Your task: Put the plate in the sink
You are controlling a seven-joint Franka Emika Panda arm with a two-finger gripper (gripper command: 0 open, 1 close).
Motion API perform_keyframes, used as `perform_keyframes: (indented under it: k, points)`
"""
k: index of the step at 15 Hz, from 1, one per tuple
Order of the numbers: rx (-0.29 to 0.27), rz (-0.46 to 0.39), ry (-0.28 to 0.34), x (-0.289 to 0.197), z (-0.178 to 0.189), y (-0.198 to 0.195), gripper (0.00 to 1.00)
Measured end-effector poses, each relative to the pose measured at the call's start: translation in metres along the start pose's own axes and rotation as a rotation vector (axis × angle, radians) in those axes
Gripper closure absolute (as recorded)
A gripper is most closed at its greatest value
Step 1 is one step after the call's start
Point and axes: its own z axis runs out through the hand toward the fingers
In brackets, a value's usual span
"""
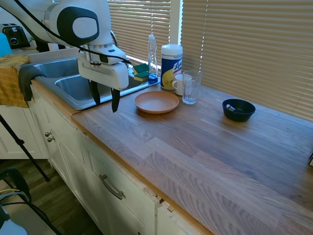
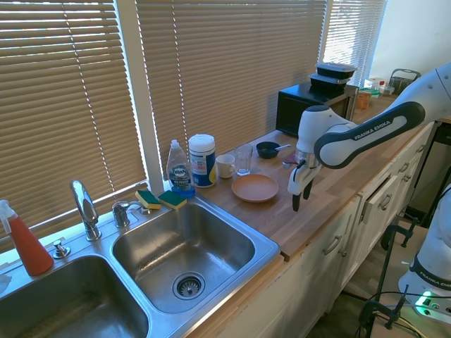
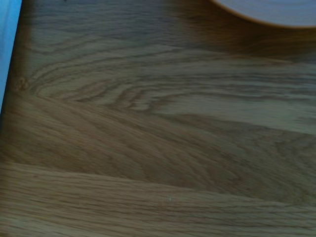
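The robot's gripper will next take hold of the plate by its thin raised rim (image 1: pixel 139 106), because the plate's round side is wider than the gripper's open fingers.
The terracotta-orange plate (image 1: pixel 156 102) (image 2: pixel 255 187) lies flat on the wooden counter, just right of the sink's rim in the first exterior view. Its edge (image 3: pixel 269 12) shows at one border of the wrist view. The stainless steel sink (image 1: pixel 73 85) (image 2: pixel 184 246) has two basins and a chrome faucet (image 2: pixel 84 208). My gripper (image 1: pixel 104 99) (image 2: pixel 300 196) hangs open above the counter's front edge, near the plate but apart from it, with nothing between its fingers.
Behind the plate stand a clear glass (image 1: pixel 190 87), a white mug (image 1: pixel 180 84), a wipes canister (image 1: pixel 171 59) and a dish soap bottle (image 1: pixel 152 58). Sponges (image 2: pixel 161 199) lie on the sink's rim. A dark bowl (image 1: pixel 238 109) sits further along the counter, a microwave (image 2: pixel 310 105) beyond.
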Motion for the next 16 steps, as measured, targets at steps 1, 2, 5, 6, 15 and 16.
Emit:
perform_keyframes:
  k: [1, 2, 5, 6, 15, 16]
  points:
    - [-0.003, -0.003, 0.002, 0.0, 0.0, 0.0, 0.0]
    - [-0.005, -0.002, 0.007, 0.001, 0.0, 0.0, 0.0]
    - [0.026, 0.029, 0.028, 0.022, -0.016, -0.004, 0.0]
    - [0.035, 0.048, 0.031, 0.035, -0.021, -0.005, 0.0]
    - [0.074, 0.197, 0.013, 0.194, -0.001, -0.024, 0.0]
    - [0.081, 0.206, 0.005, 0.208, 0.004, -0.022, 0.0]
